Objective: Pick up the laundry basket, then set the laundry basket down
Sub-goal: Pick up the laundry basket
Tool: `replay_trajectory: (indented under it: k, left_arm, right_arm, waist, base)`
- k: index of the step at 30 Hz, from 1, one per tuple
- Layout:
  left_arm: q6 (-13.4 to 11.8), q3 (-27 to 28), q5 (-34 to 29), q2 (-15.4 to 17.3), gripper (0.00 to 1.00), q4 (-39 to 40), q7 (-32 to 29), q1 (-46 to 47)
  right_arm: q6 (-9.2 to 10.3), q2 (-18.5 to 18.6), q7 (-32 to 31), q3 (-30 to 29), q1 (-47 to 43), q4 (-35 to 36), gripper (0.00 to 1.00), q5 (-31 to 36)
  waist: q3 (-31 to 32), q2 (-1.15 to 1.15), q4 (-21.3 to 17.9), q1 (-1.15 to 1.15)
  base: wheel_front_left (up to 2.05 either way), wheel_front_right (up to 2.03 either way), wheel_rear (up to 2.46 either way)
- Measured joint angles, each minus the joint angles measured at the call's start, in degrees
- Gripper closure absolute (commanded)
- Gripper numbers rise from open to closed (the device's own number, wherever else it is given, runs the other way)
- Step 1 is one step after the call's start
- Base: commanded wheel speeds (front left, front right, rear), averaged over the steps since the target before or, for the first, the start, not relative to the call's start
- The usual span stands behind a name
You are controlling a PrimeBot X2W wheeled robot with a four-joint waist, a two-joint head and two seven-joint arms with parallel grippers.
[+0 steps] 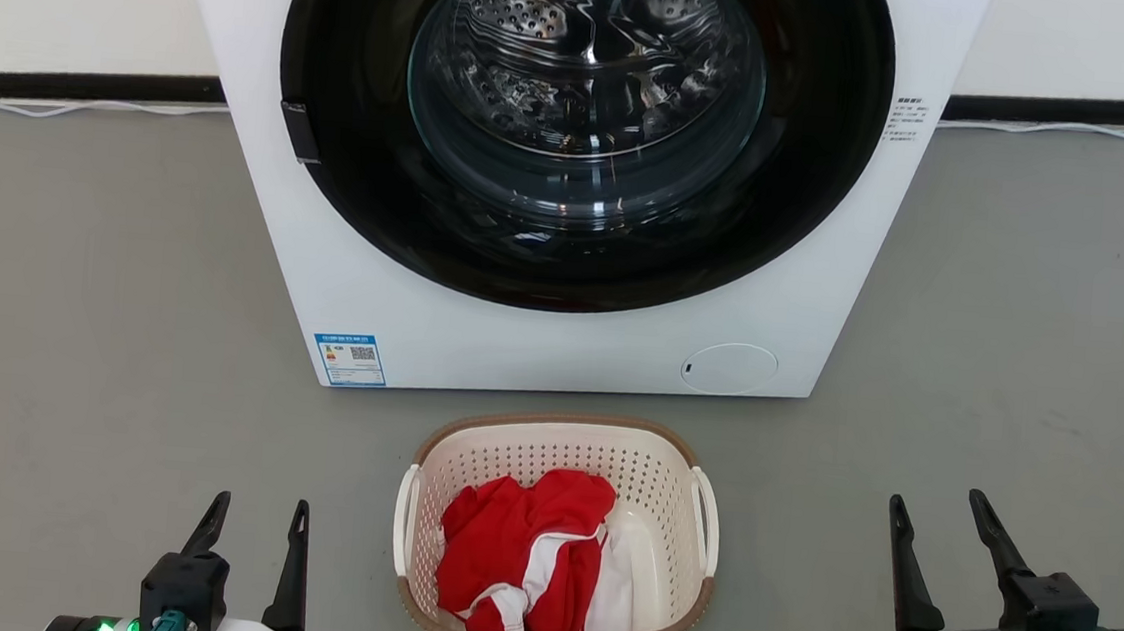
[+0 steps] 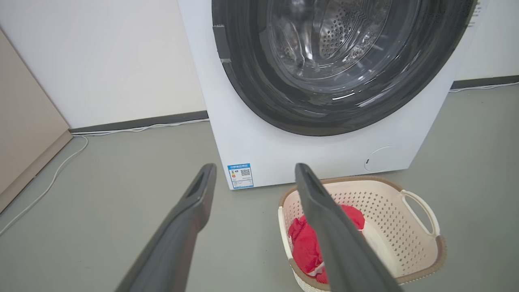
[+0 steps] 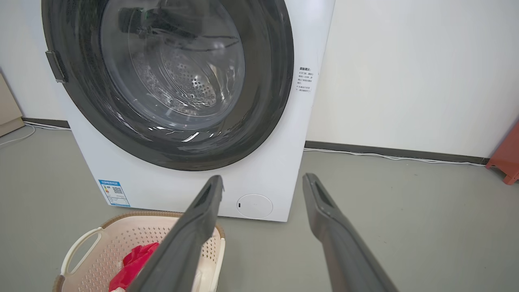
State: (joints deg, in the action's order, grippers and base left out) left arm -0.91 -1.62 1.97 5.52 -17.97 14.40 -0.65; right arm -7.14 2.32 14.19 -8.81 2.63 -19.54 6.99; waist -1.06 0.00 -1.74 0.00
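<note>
My right gripper grabs the laundry basket by its slim white loop handle away from the clothes next, since the basket's body spreads wider than my open fingers.
The laundry basket, cream-white and perforated with a brown rim and white loop handles, stands on the grey floor in front of the washing machine, holding red and white clothes. My left gripper is open to the left of it, apart from its left handle. My right gripper is open further off to the right. The left wrist view has the basket at lower right behind the right finger. In the right wrist view the basket sits at lower left, partly behind the left finger.
A large white washing machine with a dark round glass door stands just behind the basket. A white cable runs along the wall base. A beige cabinet is at far left, and a reddish object at far right. Grey floor lies on both sides.
</note>
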Motion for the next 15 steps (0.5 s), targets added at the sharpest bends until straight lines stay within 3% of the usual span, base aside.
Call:
replay_trajectory:
  k: [15]
  left_arm:
    - [1.80,-0.32,-0.03,-0.04,0.00,-2.29,0.08,7.89]
  right_arm:
    - [0.00,0.05,0.01,1.27,8.49,-2.47,0.00,-0.54]
  waist:
    - [-9.51,0.00,0.35,0.00]
  base:
    - [0.00,0.00,0.00]
